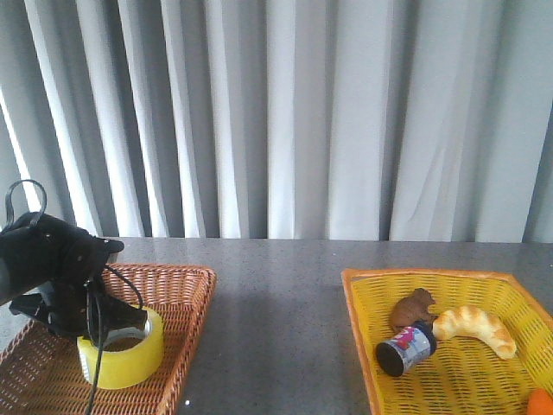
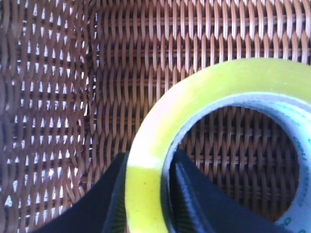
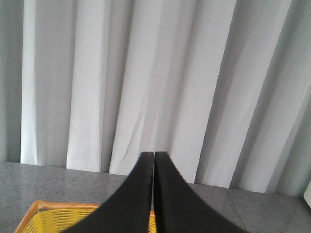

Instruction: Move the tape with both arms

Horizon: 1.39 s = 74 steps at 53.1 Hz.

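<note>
The yellow tape roll (image 1: 123, 354) rests with its lower edge on the brown wicker basket's bottom, so it is time now for my left gripper to let go.
The yellow tape roll (image 1: 123, 354) lies in the brown wicker basket (image 1: 186, 290) at the front left. My left arm (image 1: 52, 268) reaches down onto it. In the left wrist view my left gripper (image 2: 148, 191) is shut on the tape (image 2: 204, 92): one finger is outside the roll's wall and the other inside its white core. My right arm is out of the front view. In the right wrist view my right gripper (image 3: 154, 158) is shut and empty, held up facing the curtain.
A yellow basket (image 1: 363, 294) at the right holds a croissant (image 1: 475, 327), a brown toy (image 1: 413, 308), a dark can (image 1: 406, 347) and an orange fruit (image 1: 541, 403) at the corner. Grey tabletop lies between the baskets. Grey curtains hang behind.
</note>
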Motion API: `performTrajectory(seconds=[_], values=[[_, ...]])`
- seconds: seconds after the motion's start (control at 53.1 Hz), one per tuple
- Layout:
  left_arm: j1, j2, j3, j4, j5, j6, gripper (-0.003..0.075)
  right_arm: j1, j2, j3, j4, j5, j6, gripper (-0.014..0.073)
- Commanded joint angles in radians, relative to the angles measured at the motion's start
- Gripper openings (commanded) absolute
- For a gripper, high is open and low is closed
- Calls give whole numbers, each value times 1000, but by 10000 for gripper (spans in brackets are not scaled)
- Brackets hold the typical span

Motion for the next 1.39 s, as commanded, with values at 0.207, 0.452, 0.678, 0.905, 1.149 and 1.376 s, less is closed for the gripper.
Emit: performTrajectory(seconds=[0.207, 0.452, 0.678, 0.905, 1.149, 1.376], values=[[-1, -46, -26, 5, -28, -3, 82, 0, -7, -22, -50, -33, 1, -5], [-1, -46, -27, 6, -21, -2, 323, 0, -7, -22, -50, -33, 1, -5], [-1, -50, -27, 6, -11, 0, 534, 0, -7, -22, -50, -33, 1, -5], [-1, -116, -35, -7, -72, 31, 554, 0, -7, -22, -50, -33, 1, -5], [-1, -276, -74, -11, -115, 58, 506, 0, -7, -22, -50, -33, 1, -5], [-1, -486, -72, -11, -119, 115, 425, 0, -7, -22, -50, -33, 1, -5]])
